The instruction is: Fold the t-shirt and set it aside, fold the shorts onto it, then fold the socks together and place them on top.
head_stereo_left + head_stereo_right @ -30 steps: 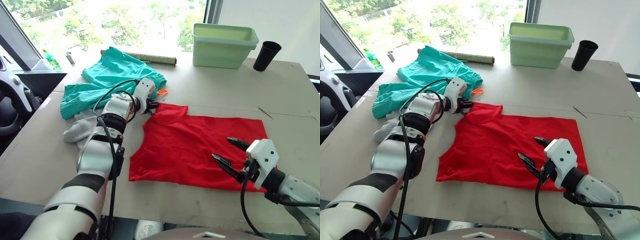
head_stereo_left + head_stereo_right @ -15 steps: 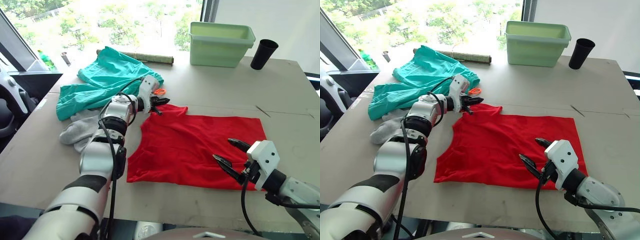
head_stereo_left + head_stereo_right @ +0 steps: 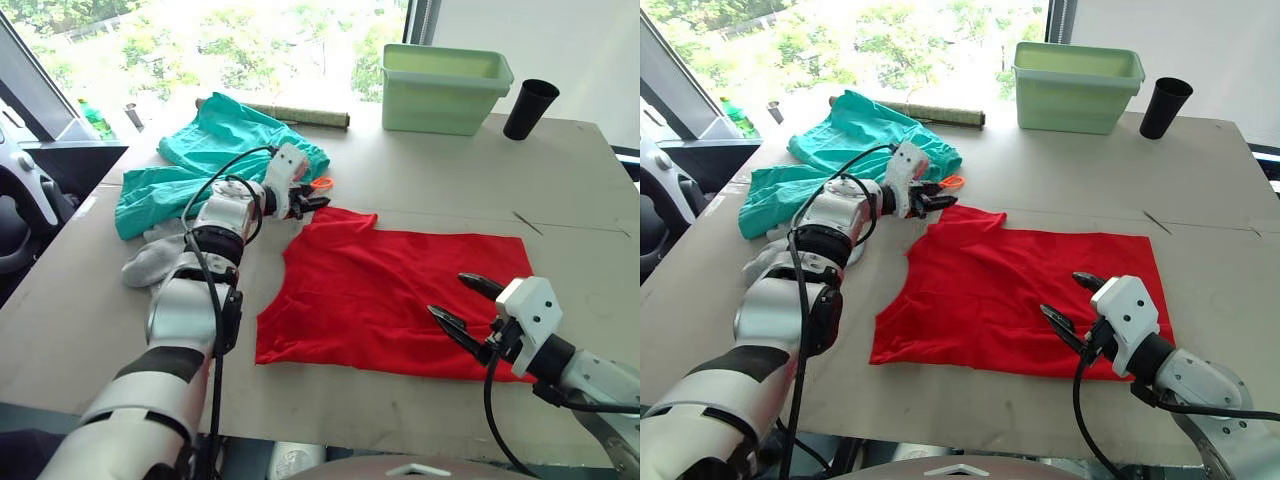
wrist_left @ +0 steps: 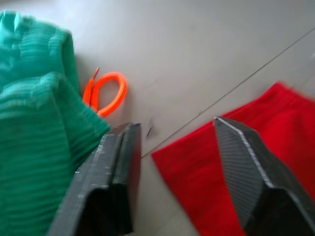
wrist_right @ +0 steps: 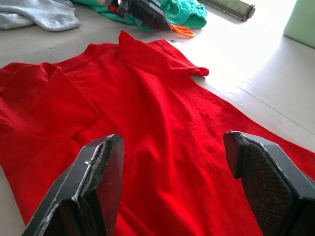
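My left gripper grips the shirt by its sleeve corner (image 3: 337, 213) next, to fold the red t-shirt (image 3: 390, 290) in on itself.
The red t-shirt (image 3: 390, 290) lies spread flat on the table in front of me, one sleeve corner (image 4: 206, 162) pointing at the teal shorts. My left gripper (image 3: 310, 203) hovers open just above that far-left corner, holding nothing. The crumpled teal shorts (image 3: 220, 155) lie at the far left, their orange drawstring loop (image 4: 106, 91) beside the left fingers. Grey socks (image 3: 160, 255) lie under my left forearm, partly hidden. Over the shirt's near right edge my right gripper (image 3: 450, 297) stands open and empty.
A pale green bin (image 3: 445, 90) and a black cup (image 3: 530, 108) stand at the far right of the table. A rolled tube (image 3: 290, 115) lies along the far edge behind the shorts. The table's near edge (image 3: 330, 415) runs just below the shirt.
My left gripper has opened and let go of the t-shirt's far-left corner, which now rests on the table. The right gripper has stayed in place.
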